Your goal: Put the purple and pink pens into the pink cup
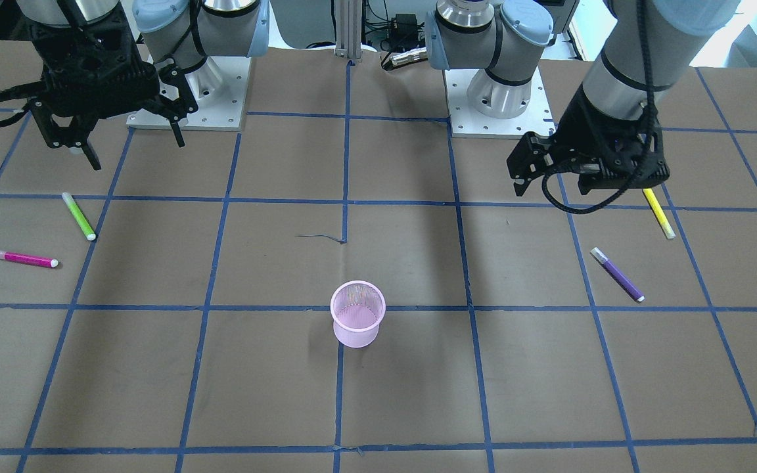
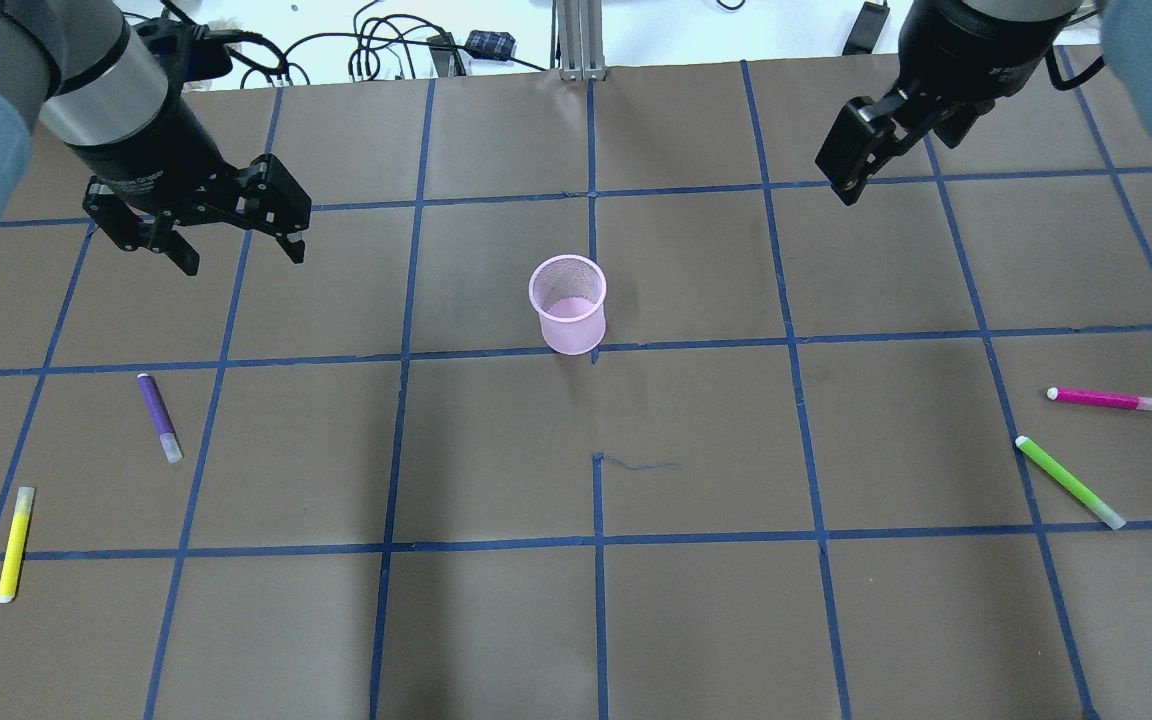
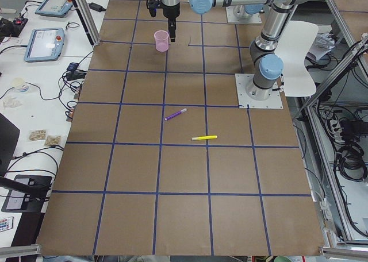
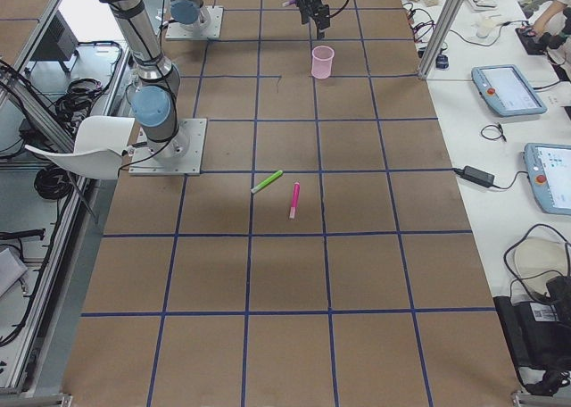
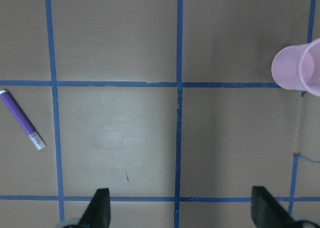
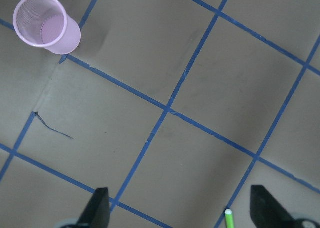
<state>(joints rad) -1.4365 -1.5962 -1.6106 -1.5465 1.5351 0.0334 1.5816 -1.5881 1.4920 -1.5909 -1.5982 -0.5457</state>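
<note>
The right gripper will next grab the pink pen by its body near the pen's end plug (image 1: 40, 260), so that the pink pen's pale cap goes first into the pink cup.
The pink mesh cup (image 2: 568, 303) stands upright and empty at the table's middle; it also shows in the front view (image 1: 356, 314). The purple pen (image 2: 159, 417) lies on the robot's left side, below and left of my left gripper (image 2: 241, 255), which hovers open and empty. The left wrist view shows the purple pen (image 5: 22, 120) at far left and the cup (image 5: 300, 68) at far right. The pink pen (image 2: 1108, 400) lies on the right side, far from my right gripper (image 2: 848, 185), which hovers open and empty. The right wrist view shows the cup (image 6: 46, 24).
A green pen (image 2: 1069, 482) lies close to the pink pen, and its tip shows in the right wrist view (image 6: 229, 219). A yellow pen (image 2: 15, 543) lies near the left front, beyond the purple pen. Blue tape lines grid the brown table (image 2: 696, 620).
</note>
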